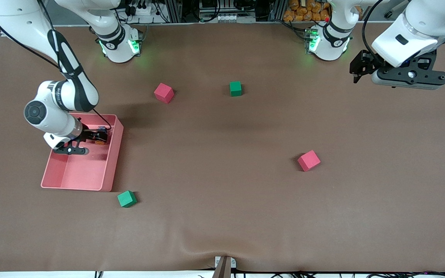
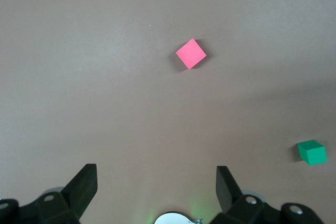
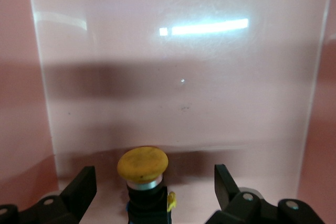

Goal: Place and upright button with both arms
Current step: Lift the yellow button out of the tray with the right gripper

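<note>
I should use my right gripper to grab the button (image 3: 143, 163) by its black body below the cap (image 3: 148, 203), to place it upright with both arms.
The button (image 3: 143, 163), an orange cap on a black body, is inside the pink bin (image 1: 108, 181), close to its wall on the robots' side. My right gripper (image 3: 155, 179) reaches into the bin and stands open, one finger on each side of the button with a gap to each. In the front view the button (image 1: 99, 142) shows as an orange spot at the right gripper (image 1: 99, 136). My left gripper (image 1: 359, 69) hangs open and empty above the table at the left arm's end. The left gripper (image 2: 156, 177) has only bare table between its fingers.
Two pink cubes (image 1: 164, 93) (image 1: 309, 160) and two green cubes (image 1: 235, 88) (image 1: 127, 199) lie scattered on the brown table. The left wrist view shows a pink cube (image 2: 191, 53) and a green cube (image 2: 312, 152). The bin's pink wall (image 3: 184, 77) rises just past the button.
</note>
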